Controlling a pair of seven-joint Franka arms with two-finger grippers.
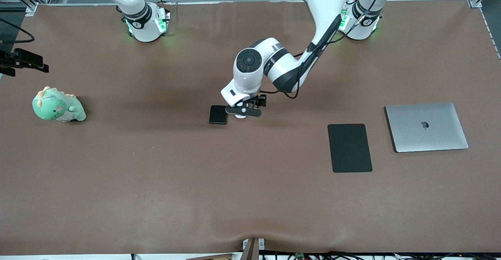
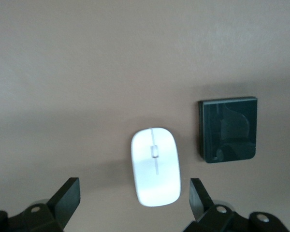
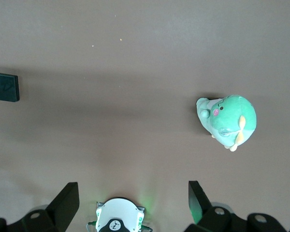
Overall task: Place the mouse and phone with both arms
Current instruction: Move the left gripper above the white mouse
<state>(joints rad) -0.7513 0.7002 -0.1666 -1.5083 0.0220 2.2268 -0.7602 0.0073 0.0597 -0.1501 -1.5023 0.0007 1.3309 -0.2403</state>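
Observation:
Next, my left gripper grabs the white mouse by its straight, facing long sides, since both ends of the mouse are rounded.
The white mouse (image 2: 155, 166) lies on the brown table near its middle; in the front view only a sliver of it (image 1: 241, 116) shows under the left gripper (image 1: 243, 113). The left gripper (image 2: 134, 193) is open some way above the mouse and not touching it. The black phone (image 1: 218, 114) lies flat beside the mouse, toward the right arm's end; it also shows in the left wrist view (image 2: 228, 129) and the right wrist view (image 3: 5, 87). The right gripper (image 3: 130, 191) is open and empty, high over its own base, at the left edge of the front view.
A flat black mouse pad (image 1: 349, 147) and a closed silver laptop (image 1: 426, 127) lie toward the left arm's end. A green plush dinosaur (image 1: 58, 105) sits toward the right arm's end, also in the right wrist view (image 3: 228, 121). The right gripper (image 1: 23, 58) juts in above it.

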